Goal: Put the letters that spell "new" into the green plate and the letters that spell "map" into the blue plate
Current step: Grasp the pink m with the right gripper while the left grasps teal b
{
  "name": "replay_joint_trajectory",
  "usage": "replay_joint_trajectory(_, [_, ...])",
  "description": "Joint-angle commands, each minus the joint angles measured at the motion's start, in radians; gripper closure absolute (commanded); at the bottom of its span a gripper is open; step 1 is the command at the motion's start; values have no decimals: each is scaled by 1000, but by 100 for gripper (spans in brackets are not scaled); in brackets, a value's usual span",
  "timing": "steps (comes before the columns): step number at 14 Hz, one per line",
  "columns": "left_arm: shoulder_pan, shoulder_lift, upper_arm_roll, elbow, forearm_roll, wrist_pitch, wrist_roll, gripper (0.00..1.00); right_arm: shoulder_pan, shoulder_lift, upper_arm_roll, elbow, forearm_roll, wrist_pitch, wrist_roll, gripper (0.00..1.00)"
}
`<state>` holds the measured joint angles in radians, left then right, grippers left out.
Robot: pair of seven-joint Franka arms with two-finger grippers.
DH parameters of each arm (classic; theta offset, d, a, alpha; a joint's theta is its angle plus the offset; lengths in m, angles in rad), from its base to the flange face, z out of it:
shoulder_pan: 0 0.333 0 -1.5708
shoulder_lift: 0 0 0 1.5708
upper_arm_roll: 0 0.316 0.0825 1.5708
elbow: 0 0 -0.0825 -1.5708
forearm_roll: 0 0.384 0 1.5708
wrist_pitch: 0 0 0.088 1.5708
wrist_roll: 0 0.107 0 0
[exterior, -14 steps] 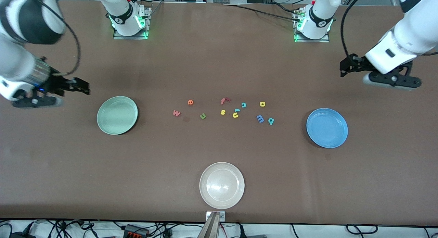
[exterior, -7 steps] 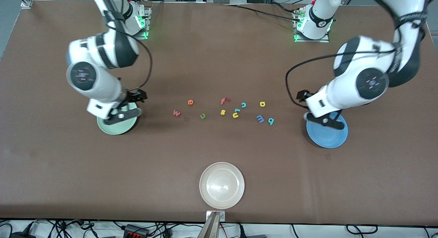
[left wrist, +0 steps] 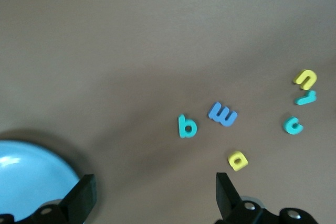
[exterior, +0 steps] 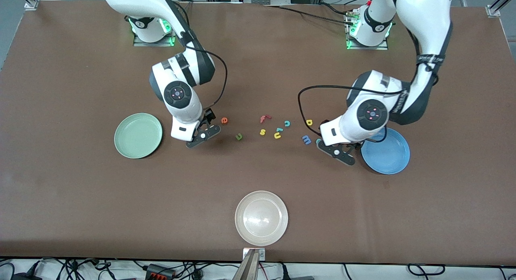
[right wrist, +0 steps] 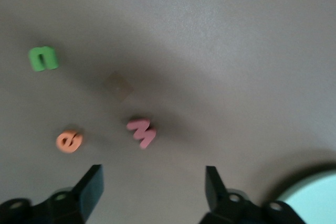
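The teal p should help spell "map" in the blue plate point(exterior: 393, 155), so my left gripper will next pick it up by its round bowl and stem point(exterior: 318, 141).
The green plate point(exterior: 138, 135) lies toward the right arm's end and the blue plate point(exterior: 393, 155) toward the left arm's end. In the row of letters between them are the orange e point(exterior: 224, 120), green n point(exterior: 239, 137), yellow a point(exterior: 309, 122) and blue m point(exterior: 306, 140). My right gripper point(exterior: 203, 133) hangs open over the red w point(right wrist: 141, 132), which the front view hides; e point(right wrist: 69, 141) and n point(right wrist: 43, 58) lie close by. My left gripper point(exterior: 338, 150) hangs open beside the teal b point(left wrist: 187, 126), near the blue m point(left wrist: 222, 114) and the yellow a, at the blue plate's point(left wrist: 26, 166) edge.
A whitish-beige plate point(exterior: 261, 218) sits near the table's front edge. In the middle of the row lie a red f point(exterior: 264, 119), a yellow s point(exterior: 262, 131), a yellow u point(exterior: 277, 135) and a teal c point(exterior: 287, 123).
Both arms swung in from the table's ends, passed over their plates and came down at the letters. The right gripper now covers the w, and the left sits by the teal p.
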<state>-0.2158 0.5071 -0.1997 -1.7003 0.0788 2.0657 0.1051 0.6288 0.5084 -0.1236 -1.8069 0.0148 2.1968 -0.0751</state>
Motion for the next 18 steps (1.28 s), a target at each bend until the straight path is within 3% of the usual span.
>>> replay_joint_trajectory(1, [-5,22,3,-91,18,153,36,0,-6,39,16,1,8,50,-40,19])
replay_joint_trajectory(3, [-4,59,3,-131,18,255,34,0,-6,74,19,0,10,90,-66,22])
replay_joint_trajectory(7, [-7,108,3,-150,18,321,34,35,-15,114,48,1,10,127,-68,26])
replay_joint_trajectory(13, [-20,139,5,-150,24,349,37,50,-15,142,61,0,10,127,-68,34])
replay_joint_trajectory(18, [-22,133,5,-151,24,330,45,88,-17,144,61,1,10,127,-69,54])
